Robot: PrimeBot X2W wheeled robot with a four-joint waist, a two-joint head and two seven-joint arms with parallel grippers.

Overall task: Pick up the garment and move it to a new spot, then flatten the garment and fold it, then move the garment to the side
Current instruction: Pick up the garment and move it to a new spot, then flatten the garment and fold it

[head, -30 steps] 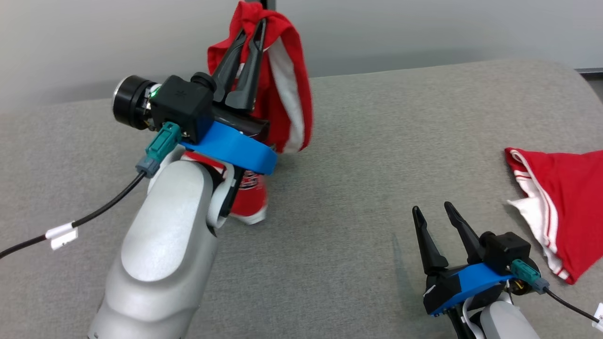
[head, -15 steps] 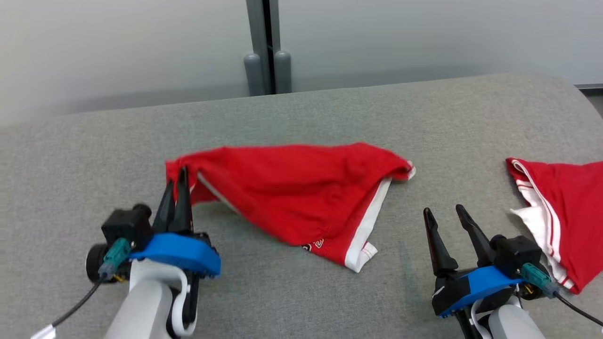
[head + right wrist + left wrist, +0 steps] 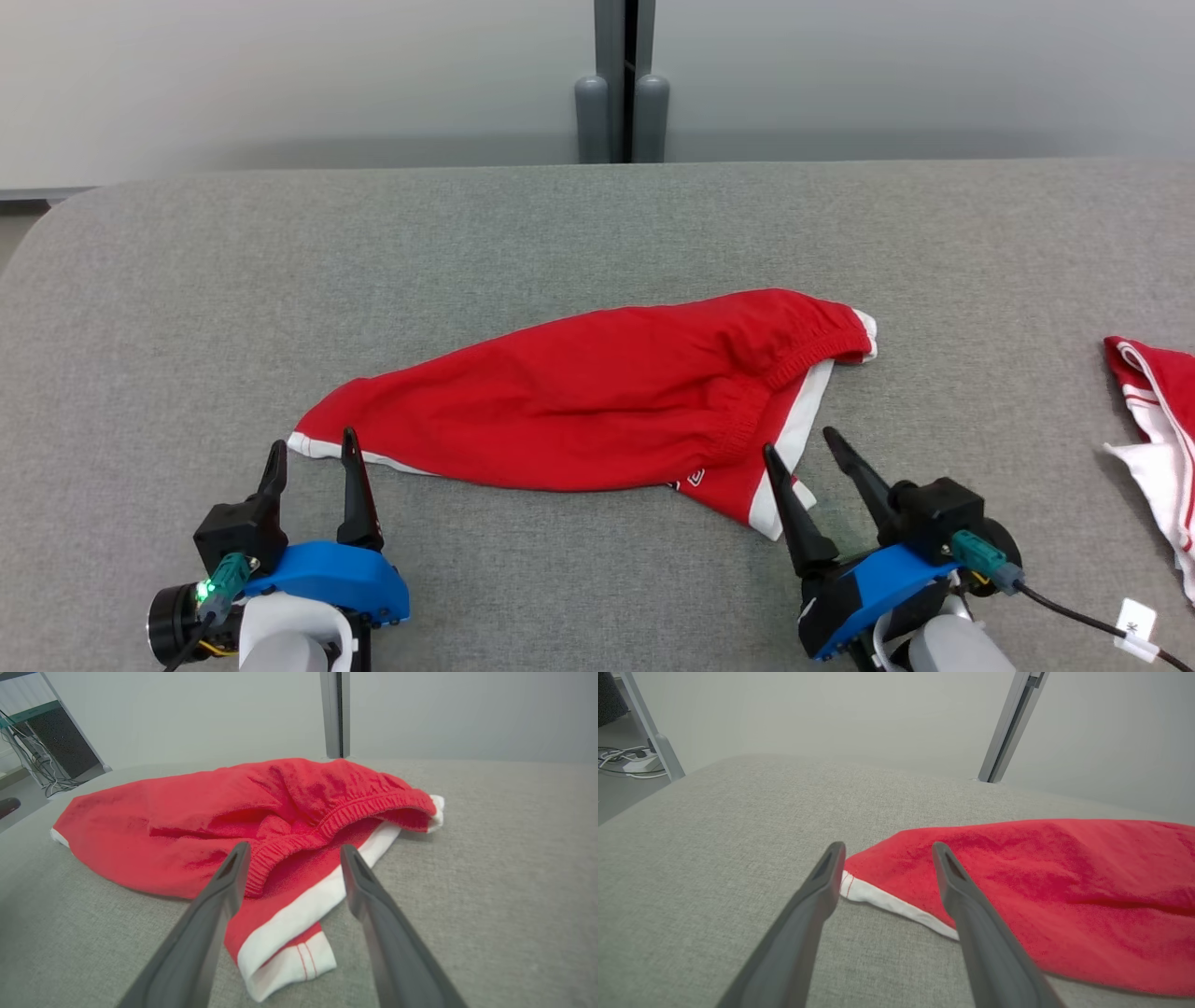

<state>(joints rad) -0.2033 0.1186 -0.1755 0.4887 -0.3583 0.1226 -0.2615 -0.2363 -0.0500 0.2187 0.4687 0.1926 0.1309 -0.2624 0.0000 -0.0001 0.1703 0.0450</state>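
The shorts' gathered elastic waistband arches up off the table while the leg [image 3: 448, 420] lies flat, so my right gripper will grab the shorts by that waistband next.
The garment [image 3: 597, 401] is a pair of red shorts with white trim, lying crumpled across the middle of the grey padded table [image 3: 280, 280]. Its white-hemmed left corner [image 3: 859, 889] lies just beyond my left gripper [image 3: 313, 453], which stands open and holds nothing. My right gripper [image 3: 798, 443] is open too, at the garment's lower right, its fingers either side of the white side stripe [image 3: 299, 914] and elastic waistband [image 3: 327, 826]. Neither gripper grips the cloth.
A second red and white garment [image 3: 1158, 420] lies at the table's right edge. A grey post [image 3: 621, 93] stands behind the table's far edge against a pale wall. A cable with a white tag [image 3: 1134, 621] trails from my right wrist.
My left gripper carried the garment down from the air onto the table, then let go and opened. The garment now lies spread. The camera has shifted.
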